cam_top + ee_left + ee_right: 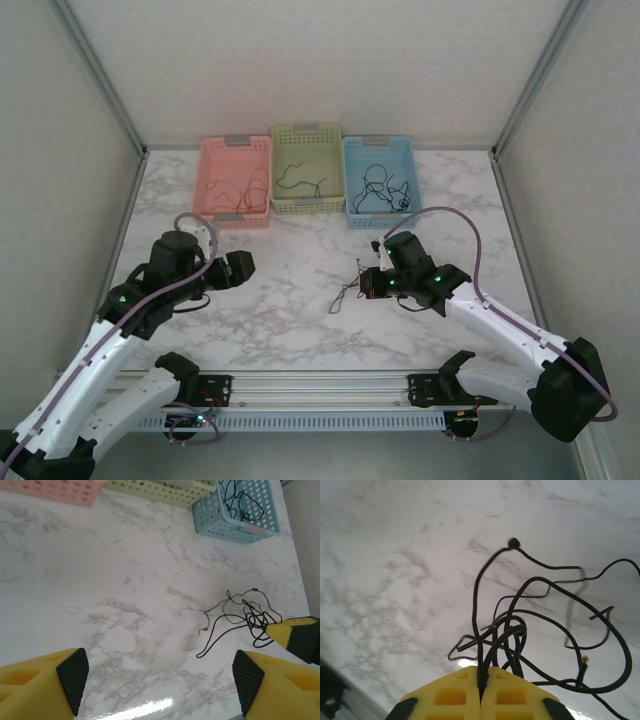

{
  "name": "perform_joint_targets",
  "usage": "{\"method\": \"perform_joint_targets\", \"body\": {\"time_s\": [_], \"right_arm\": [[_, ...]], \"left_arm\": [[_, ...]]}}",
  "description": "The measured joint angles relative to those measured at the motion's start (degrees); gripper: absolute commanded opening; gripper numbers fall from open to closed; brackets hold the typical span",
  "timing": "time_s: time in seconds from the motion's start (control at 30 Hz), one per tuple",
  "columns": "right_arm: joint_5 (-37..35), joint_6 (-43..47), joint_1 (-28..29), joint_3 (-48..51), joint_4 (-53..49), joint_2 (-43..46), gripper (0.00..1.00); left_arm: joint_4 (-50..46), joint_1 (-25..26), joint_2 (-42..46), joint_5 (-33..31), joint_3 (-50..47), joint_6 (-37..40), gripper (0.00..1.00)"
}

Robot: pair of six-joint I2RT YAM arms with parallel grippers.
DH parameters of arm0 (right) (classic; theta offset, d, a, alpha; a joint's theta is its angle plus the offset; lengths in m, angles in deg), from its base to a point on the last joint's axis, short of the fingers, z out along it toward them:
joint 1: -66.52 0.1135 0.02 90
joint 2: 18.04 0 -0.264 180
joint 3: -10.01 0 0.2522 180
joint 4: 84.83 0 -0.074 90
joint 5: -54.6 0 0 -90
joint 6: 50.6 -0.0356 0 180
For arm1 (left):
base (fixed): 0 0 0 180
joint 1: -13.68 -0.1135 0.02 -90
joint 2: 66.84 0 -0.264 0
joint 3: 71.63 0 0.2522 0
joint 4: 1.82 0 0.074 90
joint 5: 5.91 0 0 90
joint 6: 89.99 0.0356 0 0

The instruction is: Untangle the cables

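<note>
My left gripper grips the black cable by its loose end next, on the side away from my right gripper, to draw it free and untangle it.
A tangle of thin black cables hangs from my right gripper above the marble table, right of centre. My right gripper is shut on it. In the right wrist view two strands of the black tangle run down into the closed yellow fingers of the right gripper, and the other loops spread over the table beyond. My left gripper hovers open to the left, apart from the tangle. In the left wrist view the left gripper holds nothing, and the tangle lies ahead to the right, touching a yellow right fingertip.
Three baskets stand in a row at the back: pink with red-orange cables, green with a green cable, and blue with black cables. A metal rail runs along the near edge.
</note>
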Motion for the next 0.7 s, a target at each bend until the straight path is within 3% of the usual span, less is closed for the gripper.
{"method": "perform_joint_targets", "body": {"time_s": [0.13,0.47,0.7], "right_arm": [[-1.1,0.1,0.0,1.3,1.4,1.2,0.00],[-14.6,-5.0,-0.9,4.6,-5.3,-5.8,0.00],[-17.6,-7.4,-2.3,6.2,-7.4,-2.9,0.15]], "left_arm": [[5.3,0.2,-6.0,3.8,-3.6,-2.7,0.77],[15.9,5.7,-17.1,6.2,-8.4,-5.5,0.77],[21.8,12.0,-28.7,5.3,-6.6,-5.9,0.75]]}}
